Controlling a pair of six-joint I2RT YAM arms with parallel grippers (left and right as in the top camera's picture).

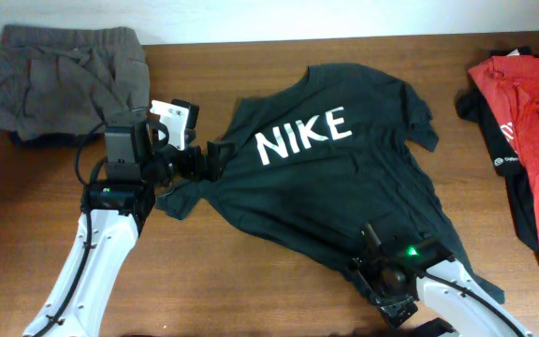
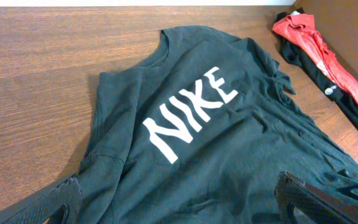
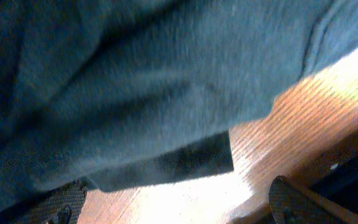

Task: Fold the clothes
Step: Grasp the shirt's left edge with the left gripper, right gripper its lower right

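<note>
I need to fold that side of the T-shirt over the NIKE lettering, so next I should grab the black T-shirt by its hem edge with my right gripper.
The black T-shirt with white NIKE lettering lies spread, slightly wrinkled, across the middle of the table; it also shows in the left wrist view. My left gripper is open at the shirt's left side, and its fingers hang above the cloth without pinching it. My right gripper is open at the shirt's lower hem. In the right wrist view its fingers sit apart over bare wood, with the hem just above them. The neck tag is not visible.
A grey elastic-waist garment lies crumpled at the back left corner. A red T-shirt lies on a dark garment at the right edge, also visible in the left wrist view. The wooden table shows around them.
</note>
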